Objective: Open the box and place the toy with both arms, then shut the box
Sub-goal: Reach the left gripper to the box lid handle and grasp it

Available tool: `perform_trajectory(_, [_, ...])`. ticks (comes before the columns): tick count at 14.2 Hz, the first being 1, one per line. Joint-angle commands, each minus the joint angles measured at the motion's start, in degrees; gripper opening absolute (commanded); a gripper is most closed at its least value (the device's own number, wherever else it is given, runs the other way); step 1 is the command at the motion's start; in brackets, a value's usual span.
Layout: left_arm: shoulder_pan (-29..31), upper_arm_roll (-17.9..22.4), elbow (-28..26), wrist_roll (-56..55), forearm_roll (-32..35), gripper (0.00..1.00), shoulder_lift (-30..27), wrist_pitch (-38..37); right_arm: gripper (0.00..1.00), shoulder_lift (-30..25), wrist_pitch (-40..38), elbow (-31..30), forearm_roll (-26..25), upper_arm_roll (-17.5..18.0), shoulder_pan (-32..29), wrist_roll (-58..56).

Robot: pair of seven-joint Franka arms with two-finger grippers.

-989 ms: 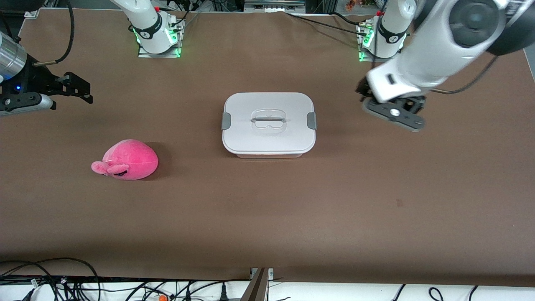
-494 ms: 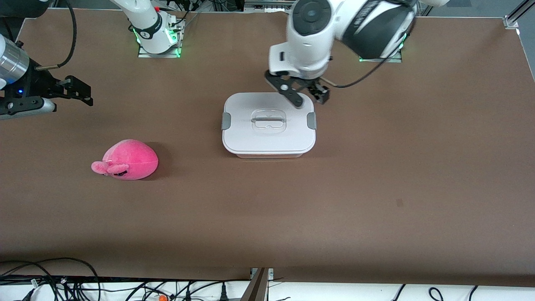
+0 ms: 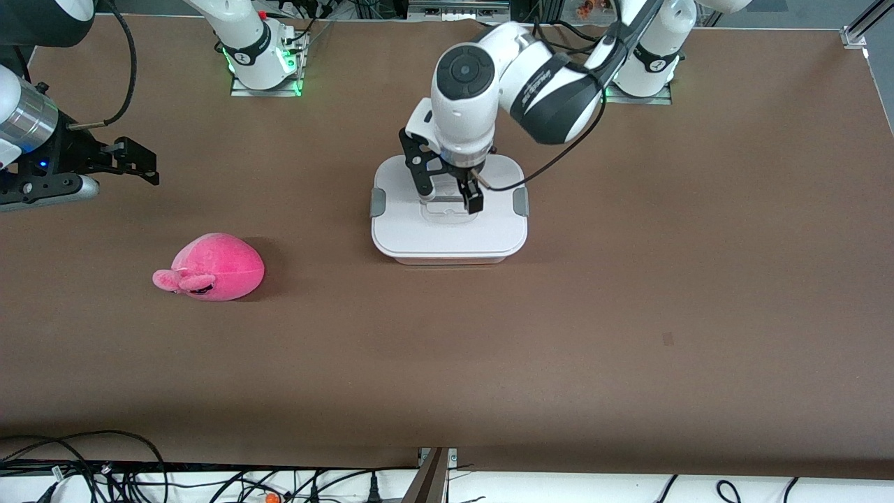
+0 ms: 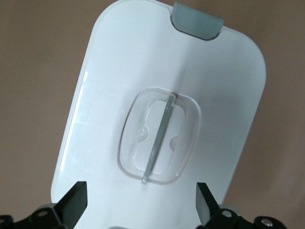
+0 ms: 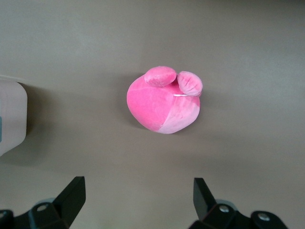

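My left gripper's fingers are above the white lid, short of the recessed handle's bar, and would miss it if they closed now, so I should first lower them.
The box stands shut mid-table, its white lid clipped on by grey side clips. My left gripper hangs open just over the lid, its fingers either side of the clear recessed handle, touching nothing. In the left wrist view the gripper shows both fingertips wide apart. The hot-pink plush toy lies on the table toward the right arm's end, nearer the front camera than the box. My right gripper is open and empty over bare table at that end; the right wrist view shows it and the toy.
The arm bases with green lights stand along the table's back edge. Cables lie past the front edge. A corner of the box shows in the right wrist view. A small dark mark is on the brown table.
My left arm has swung from its own end of the table to over the box lid and lowered toward the handle. The right gripper has barely shifted. The box and toy have not moved.
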Motion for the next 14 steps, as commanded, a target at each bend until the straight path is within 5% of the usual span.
perform_trajectory(1, [-0.48,0.31,1.04,6.87,1.78,1.0,2.02,2.61,1.0,-0.49,1.05,-0.87,-0.84,0.25,0.22,0.16])
perform_trajectory(14, [-2.23,0.31,-2.39,10.22,3.36,1.0,3.69,5.88,1.0,-0.31,1.05,-1.13,-1.01,0.16,-0.22,1.13])
